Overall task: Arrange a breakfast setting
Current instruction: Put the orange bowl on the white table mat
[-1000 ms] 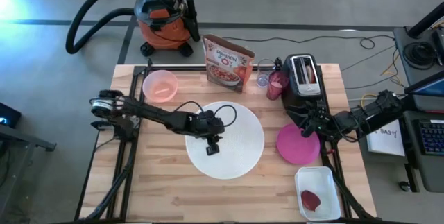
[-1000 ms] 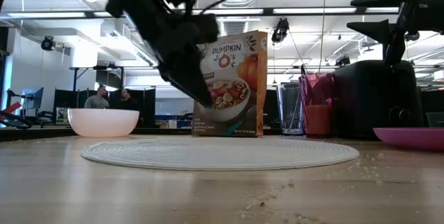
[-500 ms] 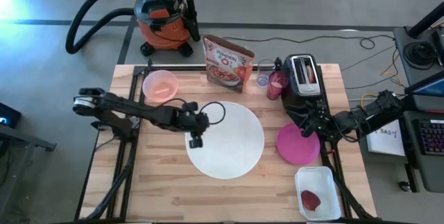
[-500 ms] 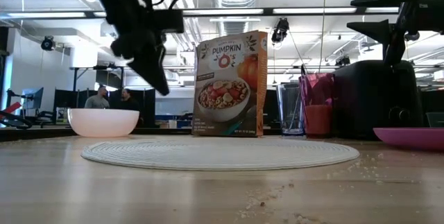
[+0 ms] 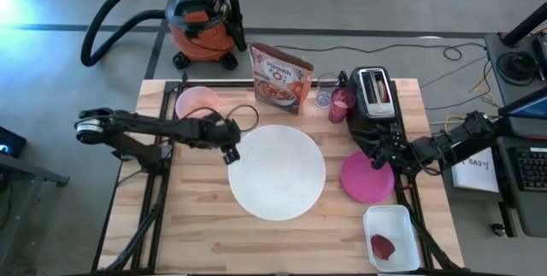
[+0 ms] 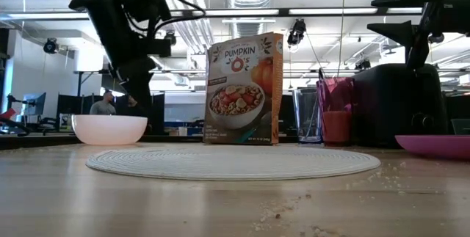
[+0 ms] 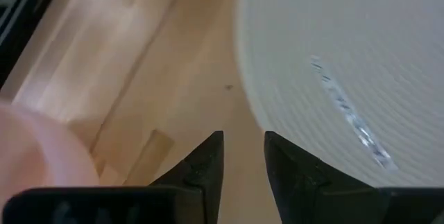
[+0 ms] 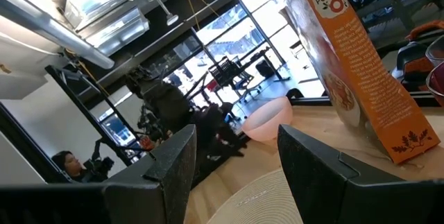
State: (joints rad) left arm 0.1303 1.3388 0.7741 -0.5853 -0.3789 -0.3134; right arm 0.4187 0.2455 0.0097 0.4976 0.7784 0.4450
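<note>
The pale pink bowl needs to go on the large white round table mat (image 5: 282,173). My left gripper should grip the bowl by its rim (image 5: 198,115) next.
The large white round table mat lies flat at the table's middle and also shows in the low view (image 6: 235,162). The pale pink bowl (image 5: 195,101) stands at the far left. My left gripper (image 5: 231,153) hovers over bare wood beside the table mat's left rim (image 7: 277,123), between table mat and bowl. Its fingers are a narrow gap apart and empty. My right gripper (image 5: 374,161) is open and empty at the far edge of the magenta plate (image 5: 367,182). The pink cup (image 5: 342,105) and the clear glass (image 5: 324,98) stand at the far side. The spoon is out of view.
A cereal box (image 5: 280,77) stands upright at the far edge, and a black toaster (image 5: 374,92) stands to the right of the cup. A white tray (image 5: 391,237) with a red item sits at the near right. An orange-and-black shop vacuum (image 5: 201,15) stands on the floor beyond the table.
My left gripper has gone from over the white table mat's middle toward the table's left and far edges, off the table mat's rim and closer to the pink bowl. The table mat has stayed in place.
</note>
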